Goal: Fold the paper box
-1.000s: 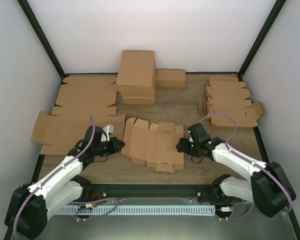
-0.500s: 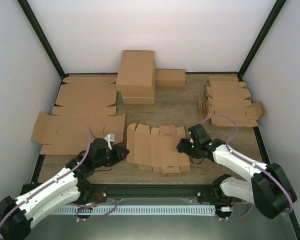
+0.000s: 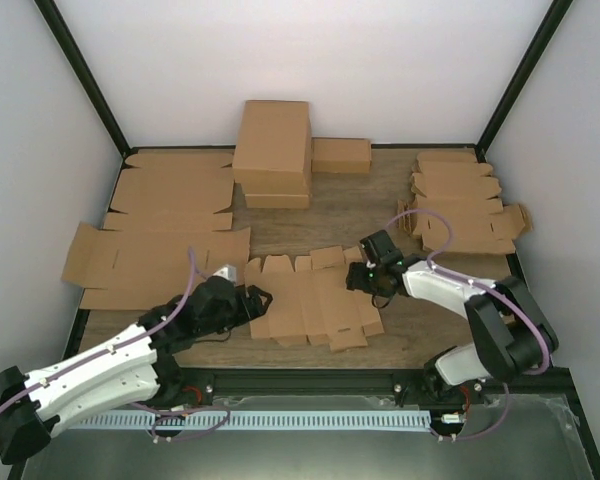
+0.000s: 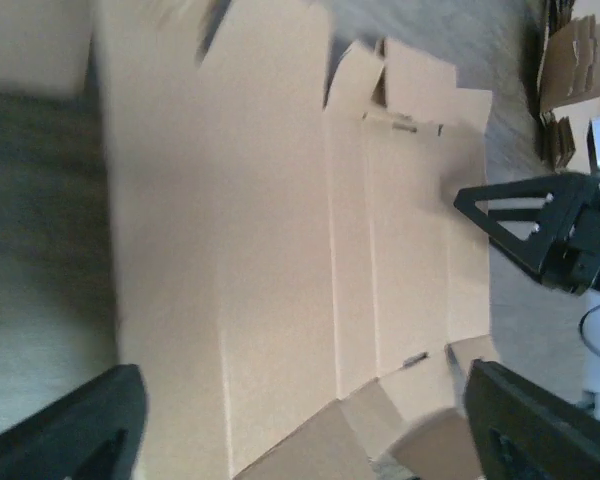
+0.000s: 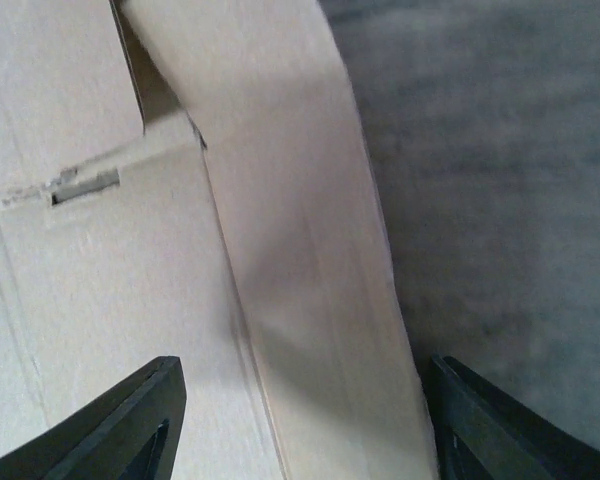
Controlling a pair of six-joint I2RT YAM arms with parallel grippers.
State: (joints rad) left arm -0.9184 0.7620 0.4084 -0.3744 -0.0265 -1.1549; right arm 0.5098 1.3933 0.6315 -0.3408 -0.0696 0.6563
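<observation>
My right gripper will next grab the paper box's long side piece by its outer edge (image 3: 364,294) (image 5: 364,350). The paper box's end flaps then stay free for folding.
The paper box (image 3: 305,300) is a flat brown die-cut blank lying on the table between the two arms. My left gripper (image 3: 261,298) stands open at its left edge, and in the left wrist view the blank (image 4: 280,230) fills the space ahead of the wide-spread left gripper (image 4: 302,378). My right gripper (image 3: 359,280) is open over the blank's right edge. In the right wrist view the long side strip (image 5: 300,260) runs between the fingers of the right gripper (image 5: 305,380), its outer edge right up against the right finger. The left wrist view also shows the right gripper (image 4: 540,230).
A large brown carton (image 3: 272,150) and a small folded box (image 3: 341,155) stand at the back. Big flat cardboard sheets (image 3: 165,225) cover the left side. A pile of small blanks (image 3: 462,200) lies at the back right. Black frame posts rise at the back corners.
My left gripper has gone from shut to wide open at the blank's left edge, and the left arm has drawn nearer. The blank now lies flatter. The right gripper has shifted farther back and left.
</observation>
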